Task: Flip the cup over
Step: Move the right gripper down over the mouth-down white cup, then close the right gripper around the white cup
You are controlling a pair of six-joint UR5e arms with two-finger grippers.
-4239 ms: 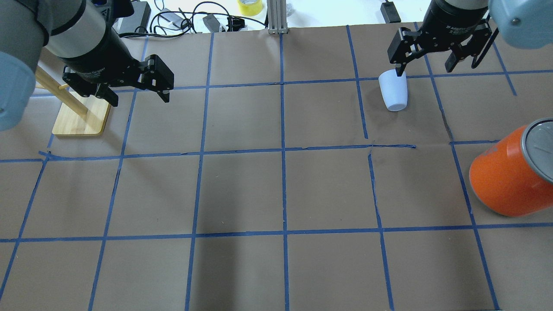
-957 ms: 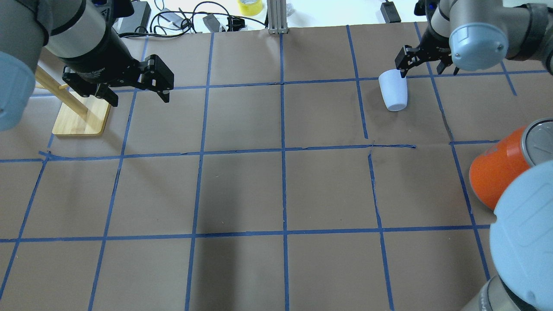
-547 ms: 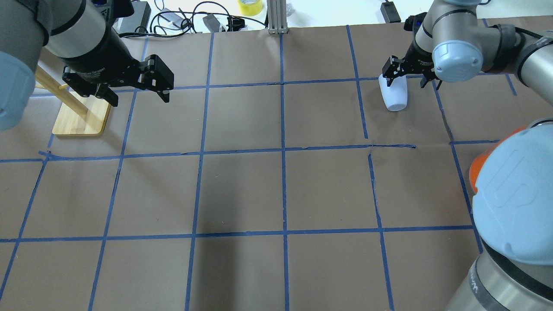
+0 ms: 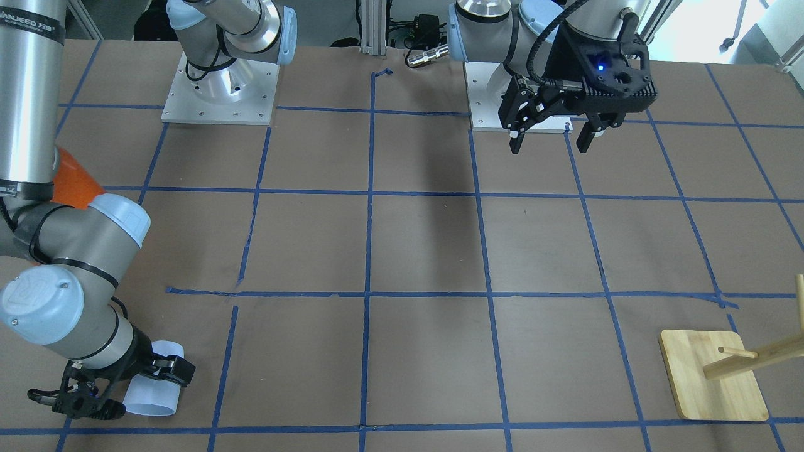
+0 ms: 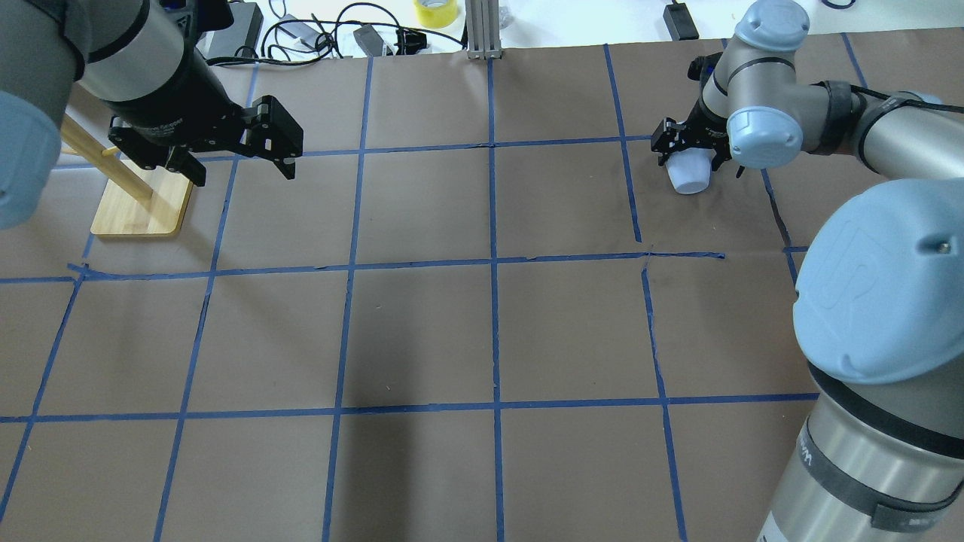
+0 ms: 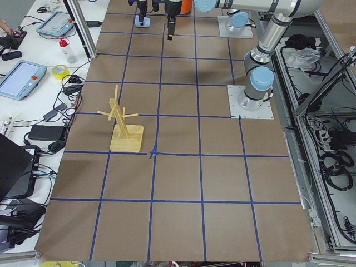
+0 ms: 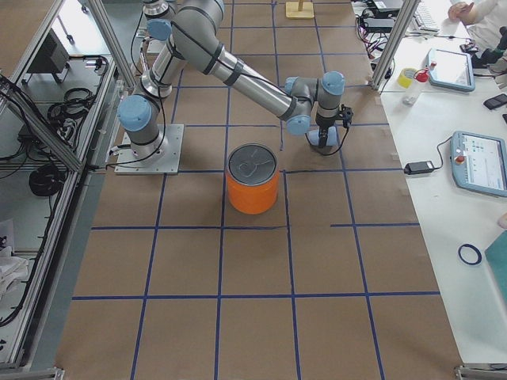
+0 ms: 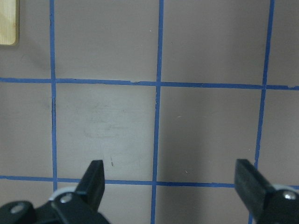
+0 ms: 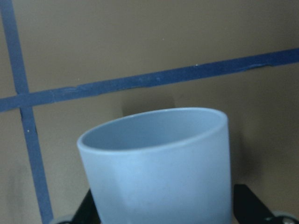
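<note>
The robot's right gripper will grab the pale blue-white cup by its curved sides next, so it can flip the cup (image 5: 689, 175) over.
The cup (image 5: 689, 175) is a small pale blue-white tumbler. It appears to lie on its side at the far right of the table, rim pointing away from the robot's base. It also shows in the front-facing view (image 4: 154, 383), the right wrist view (image 9: 159, 163) and the right side view (image 7: 320, 140). My right gripper (image 5: 690, 154) is down over the cup, open, with one finger on each side of it (image 4: 129, 389). My left gripper (image 5: 241, 167) hangs open and empty above the far left of the table (image 4: 549, 143) (image 8: 173, 186).
An orange can with a silver top (image 7: 253, 182) stands near the right arm, mostly hidden behind it in the front-facing view (image 4: 72, 182). A wooden peg stand (image 5: 143, 207) sits at the far left. Cables and a yellow tape roll (image 5: 435, 11) lie beyond the far edge.
My right gripper has come down from behind and above the cup and now straddles it. The right arm's elbow has swung in and hides the orange can. The cup and the left arm have not moved.
</note>
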